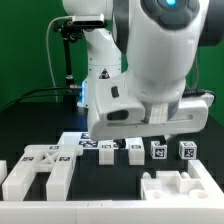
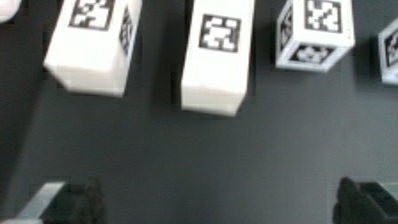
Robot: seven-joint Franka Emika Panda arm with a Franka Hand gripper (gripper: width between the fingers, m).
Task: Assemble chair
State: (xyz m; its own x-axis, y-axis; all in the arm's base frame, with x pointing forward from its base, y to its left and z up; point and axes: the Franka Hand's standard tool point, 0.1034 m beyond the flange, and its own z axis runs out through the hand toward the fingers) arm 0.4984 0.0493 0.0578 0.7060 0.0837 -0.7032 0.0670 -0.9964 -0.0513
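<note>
The leg bar beside the cube comes next. To join the bar to the blocky white part, my gripper needs to hold it by its tagged end point(image 2: 219, 33).
The chair parts are white blocks with black-and-white tags on a black table. In the wrist view two leg bars point(image 2: 89, 45) point(image 2: 217, 60) lie side by side. A small cube point(image 2: 311, 35) lies beside them, and another part point(image 2: 388, 40) is cut by the frame edge. My gripper point(image 2: 217, 205) is open and empty above bare table, apart from the bars; one dark fingertip point(image 2: 63, 200) shows at each side. In the exterior view the arm's hand point(image 1: 145, 108) hovers over this row of small parts point(image 1: 134, 152). A large frame-like part point(image 1: 35, 170) lies at the exterior view's left.
Another blocky white part point(image 1: 180, 186) lies at the front on the exterior view's right. The marker board point(image 1: 76, 141) lies flat behind the row of parts. A dark stand with cables point(image 1: 66, 50) rises at the back against a green backdrop.
</note>
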